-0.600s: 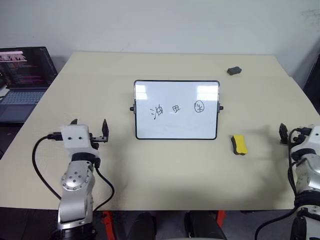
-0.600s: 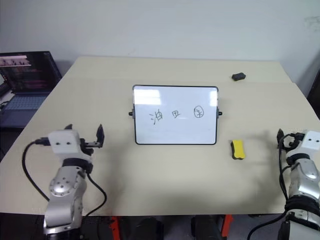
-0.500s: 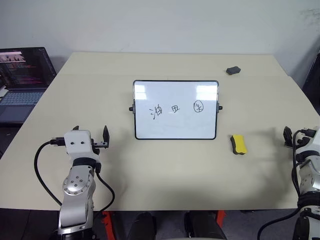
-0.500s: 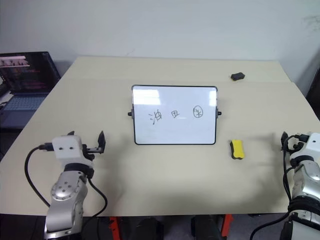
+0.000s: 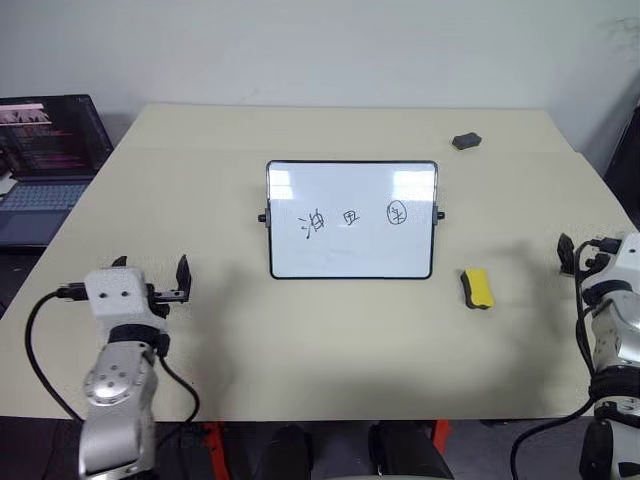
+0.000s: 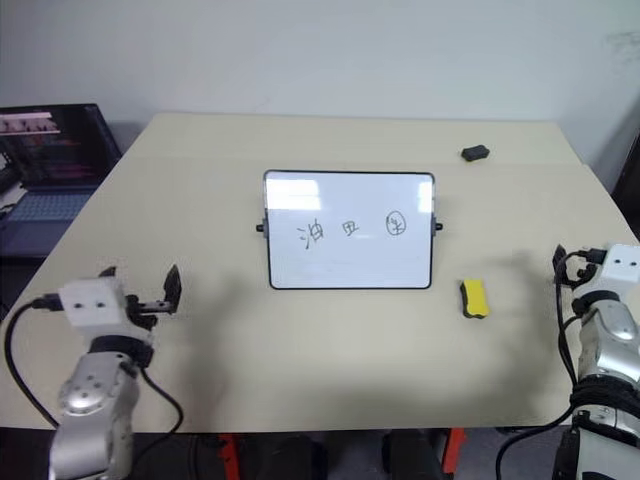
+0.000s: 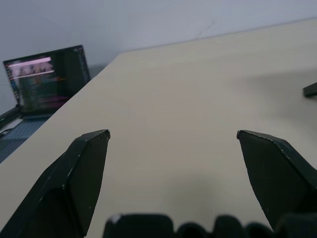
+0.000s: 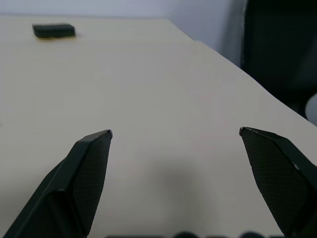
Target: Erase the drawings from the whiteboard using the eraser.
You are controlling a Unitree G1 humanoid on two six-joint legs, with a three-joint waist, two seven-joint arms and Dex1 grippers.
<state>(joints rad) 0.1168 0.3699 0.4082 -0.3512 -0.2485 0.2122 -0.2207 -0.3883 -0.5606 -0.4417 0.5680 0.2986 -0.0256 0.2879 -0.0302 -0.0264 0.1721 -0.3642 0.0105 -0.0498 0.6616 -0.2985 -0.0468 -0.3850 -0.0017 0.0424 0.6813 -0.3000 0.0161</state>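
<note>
I will next grab the yellow eraser [image 5: 478, 288] by its long sides with my right gripper, so that it can wipe the drawings off the whiteboard.
The whiteboard [image 5: 350, 255] stands at the middle of the table, tilted back, with the drawings [image 5: 352, 216] in a row across its middle. To the right of its near corner the yellow eraser [image 5: 478, 288] lies flat on the table. My left gripper [image 5: 152, 268] hovers open and empty over the near left of the table, well left of the board. My right gripper [image 8: 176, 136] is open and empty near the table's right edge, to the right of the eraser; one of its fingers [image 5: 565, 251] shows beside the wrist.
A small dark grey object [image 5: 465, 141] lies at the far right of the table. An open laptop [image 5: 45, 150] sits on a lower surface off the table's left side. The table's right edge [image 8: 233, 64] runs close to my right gripper.
My left gripper has drifted left and nearer the table's front edge, away from the whiteboard. The right gripper has hardly shifted. Board and eraser lie as before.
</note>
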